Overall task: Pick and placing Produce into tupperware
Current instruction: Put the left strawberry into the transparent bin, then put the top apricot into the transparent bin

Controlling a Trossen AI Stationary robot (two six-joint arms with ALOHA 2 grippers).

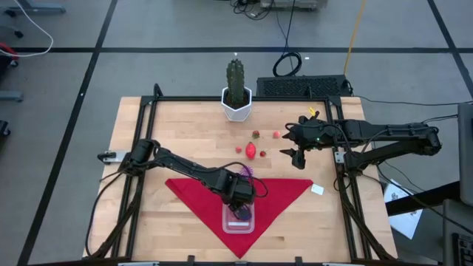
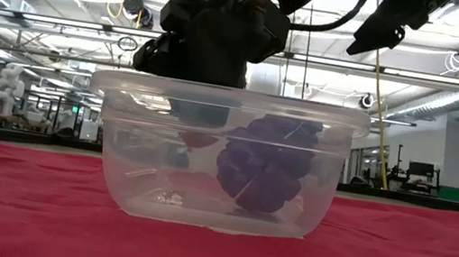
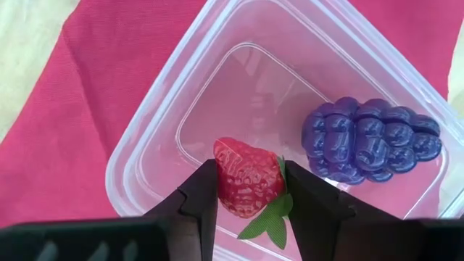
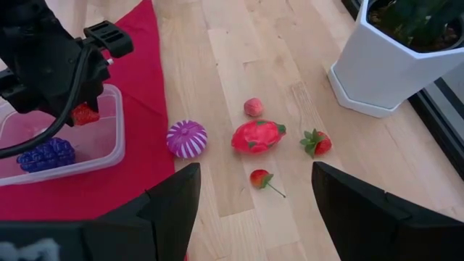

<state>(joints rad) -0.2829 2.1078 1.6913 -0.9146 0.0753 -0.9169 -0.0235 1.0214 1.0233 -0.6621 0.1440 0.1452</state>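
Note:
My left gripper should open now, because the red strawberry (image 3: 248, 179) is inside the tupperware's rim and over the tupperware's bottom. The strawberry would lie in the clear tupperware.
The clear tupperware (image 1: 238, 219) stands on a red triangular cloth (image 1: 199, 188) near the table's near edge. A dark purple grape bunch (image 3: 370, 139) lies on its floor. My left gripper (image 3: 250, 174) is over the container's opening, shut on a red toy strawberry (image 3: 245, 185). My right gripper (image 4: 255, 170) is open and hovers above the loose produce on the bare wood. That produce is a purple-white striped piece (image 4: 186, 138), a red-pink fruit (image 4: 257, 136), a small pink piece (image 4: 253, 107), a strawberry (image 4: 317, 142) and a small red stemmed piece (image 4: 259, 177). My left gripper pinches the red strawberry by its two sides (image 3: 223, 181) between the two fingers, coming from above and pointing down. Its green leaf (image 3: 270, 221) sticks out beside one finger. In the low view the berry (image 2: 197, 139) shows below the tupperware's rim (image 2: 229, 99), clear of the floor.
A tall green cactus in a white pot (image 1: 236, 103) stands at the far edge, just beyond the loose produce. A small white tag (image 1: 317, 189) lies on the wood right of the cloth. Black frame rails (image 1: 344, 177) run along the table's sides.

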